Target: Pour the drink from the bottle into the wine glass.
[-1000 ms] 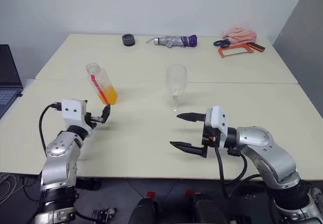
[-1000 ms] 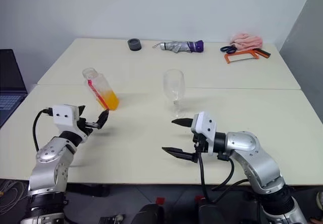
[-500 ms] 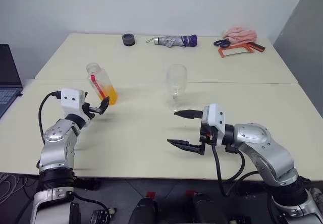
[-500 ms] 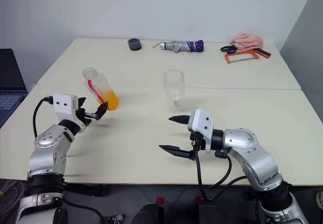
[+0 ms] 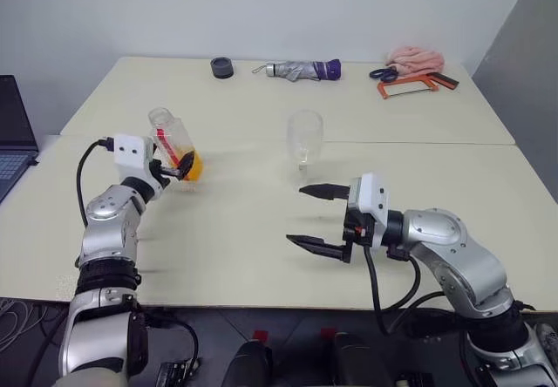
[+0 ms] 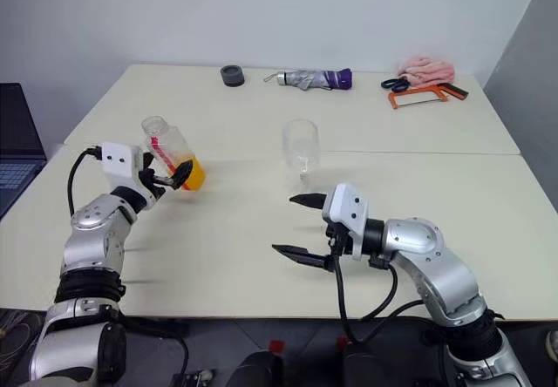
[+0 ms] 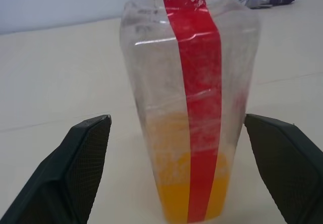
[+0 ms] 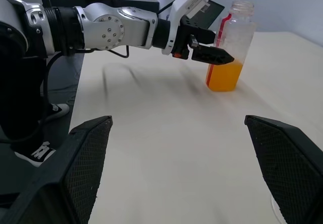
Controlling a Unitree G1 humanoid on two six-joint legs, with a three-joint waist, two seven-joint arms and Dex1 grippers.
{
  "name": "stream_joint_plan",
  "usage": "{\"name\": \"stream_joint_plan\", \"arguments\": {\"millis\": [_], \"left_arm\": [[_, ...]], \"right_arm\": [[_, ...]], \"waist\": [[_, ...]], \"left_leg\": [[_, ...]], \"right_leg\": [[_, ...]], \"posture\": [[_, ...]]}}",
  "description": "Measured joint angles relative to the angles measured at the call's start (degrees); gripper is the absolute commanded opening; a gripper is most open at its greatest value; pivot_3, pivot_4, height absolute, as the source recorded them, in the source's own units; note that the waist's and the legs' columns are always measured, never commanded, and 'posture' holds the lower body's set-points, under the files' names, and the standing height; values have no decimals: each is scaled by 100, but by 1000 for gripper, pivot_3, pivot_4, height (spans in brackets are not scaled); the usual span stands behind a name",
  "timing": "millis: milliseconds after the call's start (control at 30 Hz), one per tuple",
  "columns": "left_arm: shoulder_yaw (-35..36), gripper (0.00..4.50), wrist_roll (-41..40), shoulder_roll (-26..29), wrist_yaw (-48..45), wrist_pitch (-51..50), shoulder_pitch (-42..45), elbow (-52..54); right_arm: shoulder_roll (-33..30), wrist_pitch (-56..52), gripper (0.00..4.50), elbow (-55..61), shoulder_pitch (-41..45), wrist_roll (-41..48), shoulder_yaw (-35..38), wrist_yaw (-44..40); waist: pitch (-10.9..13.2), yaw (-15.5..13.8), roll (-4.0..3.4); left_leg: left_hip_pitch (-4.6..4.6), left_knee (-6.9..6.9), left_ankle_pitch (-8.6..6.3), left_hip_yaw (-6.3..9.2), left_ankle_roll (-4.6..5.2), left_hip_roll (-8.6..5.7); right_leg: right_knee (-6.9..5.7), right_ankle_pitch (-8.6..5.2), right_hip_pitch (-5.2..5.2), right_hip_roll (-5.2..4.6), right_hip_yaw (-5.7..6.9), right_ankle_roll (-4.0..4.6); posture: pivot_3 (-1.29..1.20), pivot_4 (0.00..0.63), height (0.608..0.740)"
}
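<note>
The orange drink sits loose in the bottom of the uncapped bottle. The left gripper grabs the bottle around its lower body next, to pour.
The bottle, clear with a red label strip and an uncapped neck, stands on the table at the left. The orange drink fills its lower part. My left gripper is open and level at the bottle's middle. In the left wrist view the bottle stands between the two black fingers, with a gap on each side. The empty wine glass stands upright mid-table. My right gripper hangs open in front of the glass, pointing left, with nothing in it. The right wrist view shows the bottle and the left gripper.
Along the far edge of the table lie a black round object, a folded umbrella, a pink cloth and scissors beside an orange frame. A laptop sits at the left edge.
My left gripper has moved forward and a little up, from short of the bottle to either side of its middle. The right gripper has moved slightly to the left, still open.
</note>
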State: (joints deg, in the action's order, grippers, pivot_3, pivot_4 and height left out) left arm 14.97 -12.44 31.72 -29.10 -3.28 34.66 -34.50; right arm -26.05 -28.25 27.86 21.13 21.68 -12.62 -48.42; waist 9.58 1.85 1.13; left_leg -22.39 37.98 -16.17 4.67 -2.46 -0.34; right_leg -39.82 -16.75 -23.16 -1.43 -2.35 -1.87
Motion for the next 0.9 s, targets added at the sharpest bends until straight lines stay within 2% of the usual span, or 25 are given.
{"name": "stream_joint_plan", "arguments": {"millis": [67, 300, 367, 433, 667, 800, 900], "left_arm": [[-6, 4500, 1, -1, -39, 55, 111, -145], [-73, 2302, 2, -22, -168, 218, 385, -606], [-72, 1833, -7, -22, -174, 247, 403, -655], [-72, 1704, -16, -23, -180, 254, 404, -663], [-77, 1694, -26, -64, -140, 229, 380, -467], [-332, 1691, 60, -108, -141, 110, 352, 481], [-793, 1691, 403, -107, -174, 131, 430, 1152]], "right_arm": [[16, 0, 4479, -14, 16, -1, 1, 10], [152, 32, 4500, -81, 81, -2, 5, 95], [174, 35, 4500, -81, 83, -2, 5, 103], [181, 37, 4500, -81, 85, -2, 5, 107], [191, 38, 4500, -80, 85, -5, 11, 136], [192, -11, 4500, -20, 75, 110, 144, 285], [305, -128, 4500, 56, 66, 247, 461, 638]], "waist": [[0, 0, 0], [0, 1, 1], [0, 2, 1], [0, 2, 1], [5, 1, 9], [8, -3, 16], [8, -15, 16]], "left_leg": [[-1, 0, 0, 2, 0, 0], [-3, 0, 0, 2, 0, -1], [-3, 0, 0, 2, 0, 0], [-3, 0, 0, 3, 0, 0], [-10, 2, 0, 8, -1, 1], [-24, 8, 3, 19, -5, 1], [-26, 8, 12, 18, -21, -5]], "right_leg": [[-1, 0, 0, 0, 1, 0], [-1, 0, -2, 0, 1, 0], [-1, 0, -2, 0, 1, 0], [-1, 0, -3, 0, 1, 0], [-2, 0, -5, 0, 4, 0], [-2, 0, -10, -10, 10, 1], [-2, 1, -10, -16, 10, 1]], "posture": [[0, 150, 740], [0, 150, 740], [0, 150, 740], [0, 150, 740], [0, 150, 740], [0, 150, 740], [0, 150, 740]]}}
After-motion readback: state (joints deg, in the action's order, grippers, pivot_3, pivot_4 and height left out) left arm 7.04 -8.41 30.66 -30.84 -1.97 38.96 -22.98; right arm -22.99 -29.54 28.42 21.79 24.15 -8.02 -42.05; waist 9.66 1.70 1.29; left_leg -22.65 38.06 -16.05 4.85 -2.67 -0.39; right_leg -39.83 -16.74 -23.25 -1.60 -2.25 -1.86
